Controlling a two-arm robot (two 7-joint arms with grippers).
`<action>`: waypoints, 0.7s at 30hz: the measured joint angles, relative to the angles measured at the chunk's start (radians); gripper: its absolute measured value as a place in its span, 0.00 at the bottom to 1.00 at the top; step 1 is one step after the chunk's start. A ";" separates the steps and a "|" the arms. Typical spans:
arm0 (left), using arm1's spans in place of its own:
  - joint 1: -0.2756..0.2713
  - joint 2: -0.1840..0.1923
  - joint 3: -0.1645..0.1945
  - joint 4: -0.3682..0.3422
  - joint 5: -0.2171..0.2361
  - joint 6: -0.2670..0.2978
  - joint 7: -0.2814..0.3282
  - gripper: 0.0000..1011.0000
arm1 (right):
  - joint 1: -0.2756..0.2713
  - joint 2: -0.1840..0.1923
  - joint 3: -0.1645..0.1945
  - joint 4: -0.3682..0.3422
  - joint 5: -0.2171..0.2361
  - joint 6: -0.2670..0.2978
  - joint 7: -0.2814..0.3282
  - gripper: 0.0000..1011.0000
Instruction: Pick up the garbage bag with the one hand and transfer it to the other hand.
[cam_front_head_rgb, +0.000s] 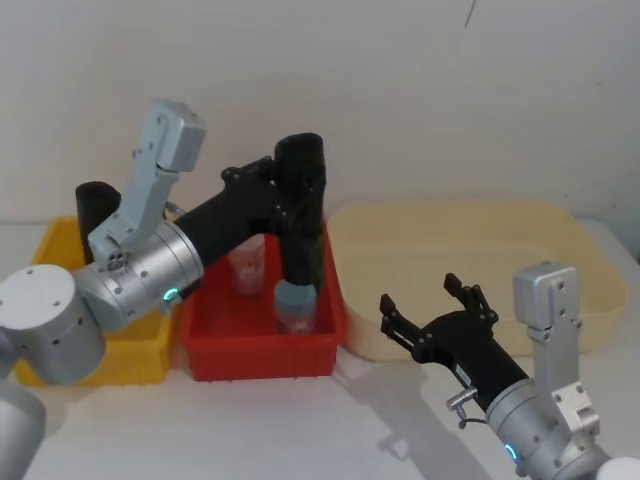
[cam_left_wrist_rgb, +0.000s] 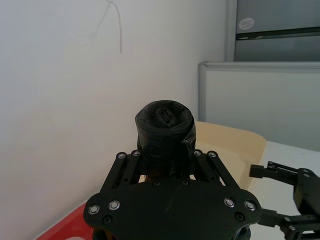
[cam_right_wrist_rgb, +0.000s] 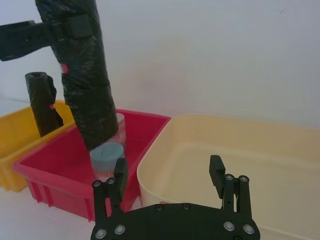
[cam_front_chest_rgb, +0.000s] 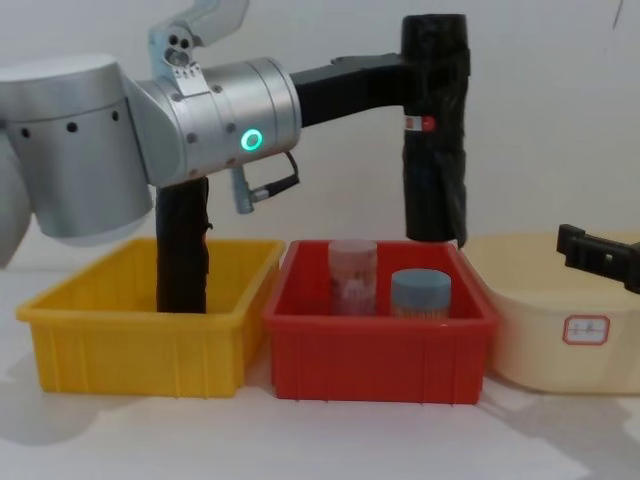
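Note:
My left gripper already holds the garbage bag near its top. My right gripper should next grab the bag by its lower part (cam_front_chest_rgb: 435, 200) (cam_right_wrist_rgb: 94, 115).
The garbage bag (cam_front_chest_rgb: 434, 150), a tall black crinkly roll with a small red-and-white label, hangs upright above the red bin (cam_front_chest_rgb: 380, 345). My left gripper (cam_front_chest_rgb: 430, 70), on the green-ringed arm, is shut on the roll near its top; the left wrist view shows the roll's end (cam_left_wrist_rgb: 165, 125) between the fingers. The roll's lower end hovers just above a blue-lidded jar (cam_right_wrist_rgb: 106, 155). My right gripper (cam_front_head_rgb: 420, 292) stands open and low at the right, in front of the cream tub (cam_front_head_rgb: 560, 225), apart from the bag, with nothing between its fingers (cam_right_wrist_rgb: 120, 170).
A second black roll (cam_front_chest_rgb: 182, 250) stands in the yellow bin (cam_front_chest_rgb: 140, 345) at the left. The red bin also holds a translucent pink cup (cam_front_chest_rgb: 353, 275). A white wall runs close behind the bins.

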 joint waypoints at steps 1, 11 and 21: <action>0.000 0.000 0.000 0.000 0.000 0.000 0.000 0.37 | 0.000 0.000 0.000 0.000 0.000 0.000 0.000 0.99; -0.022 -0.024 0.016 0.052 -0.028 -0.013 -0.037 0.37 | 0.000 0.000 0.000 0.000 0.000 0.000 0.000 0.99; -0.030 -0.033 0.023 0.073 -0.039 -0.017 -0.051 0.37 | -0.002 0.000 -0.004 -0.008 -0.010 -0.012 0.004 0.99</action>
